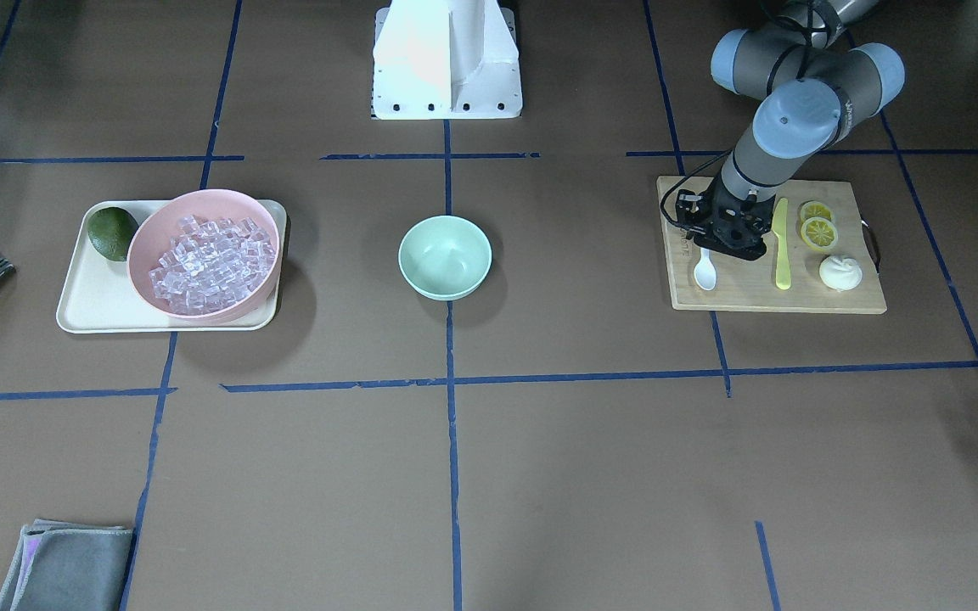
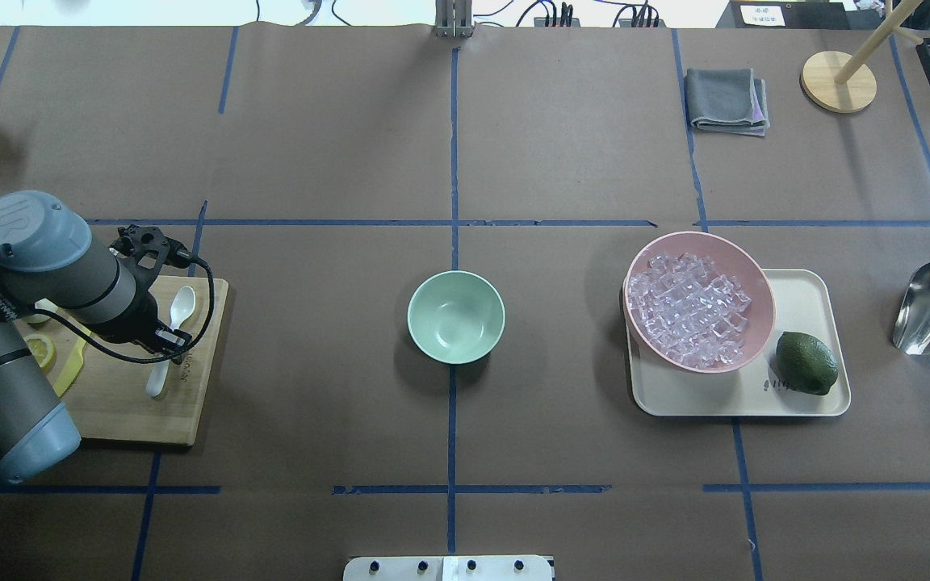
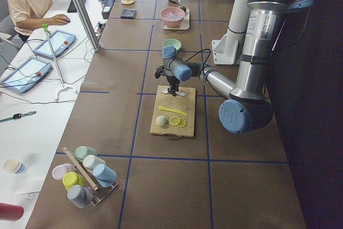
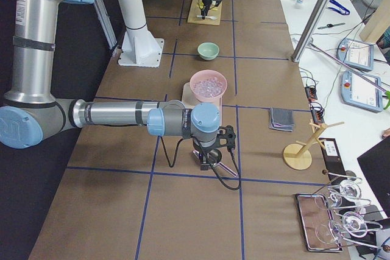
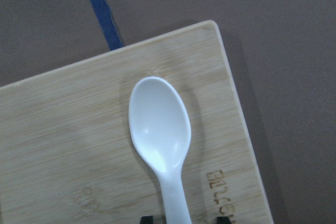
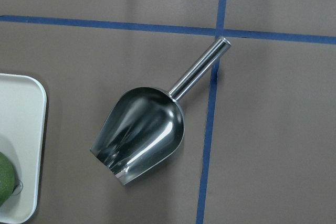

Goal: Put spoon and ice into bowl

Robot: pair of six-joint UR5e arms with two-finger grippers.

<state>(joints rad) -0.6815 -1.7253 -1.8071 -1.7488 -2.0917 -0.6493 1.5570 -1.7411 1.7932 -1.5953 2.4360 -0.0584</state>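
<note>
The spoon's bowl end is wide and rounded, but its handle is slim and straight. I will next grab the spoon with my left gripper by its slim, straight handle [image 5: 175, 203].
The white spoon [image 5: 160, 129] lies flat on the wooden cutting board [image 1: 795, 297], and it also shows from overhead [image 2: 178, 311]. My left gripper [image 1: 714, 242] is low over the board. Its two fingertips stand apart on either side of the spoon's handle, so it is open. The empty mint-green bowl [image 2: 455, 316] sits at the table's middle. The clear ice cubes [image 2: 687, 311] fill the pink bowl [image 2: 760, 290] on the robot's right. My right gripper [image 4: 207, 150] hangs above a metal scoop [image 6: 142, 135]; I cannot tell if it is open or shut.
The pink bowl sits on a cream tray [image 2: 804, 403] beside a green avocado [image 2: 806, 363]. A yellow knife [image 1: 783, 246], lemon slices [image 1: 818, 231] and a white bun [image 1: 840, 272] share the cutting board. A grey cloth [image 2: 726, 98] and a wooden stand [image 2: 838, 81] lie at the far edge.
</note>
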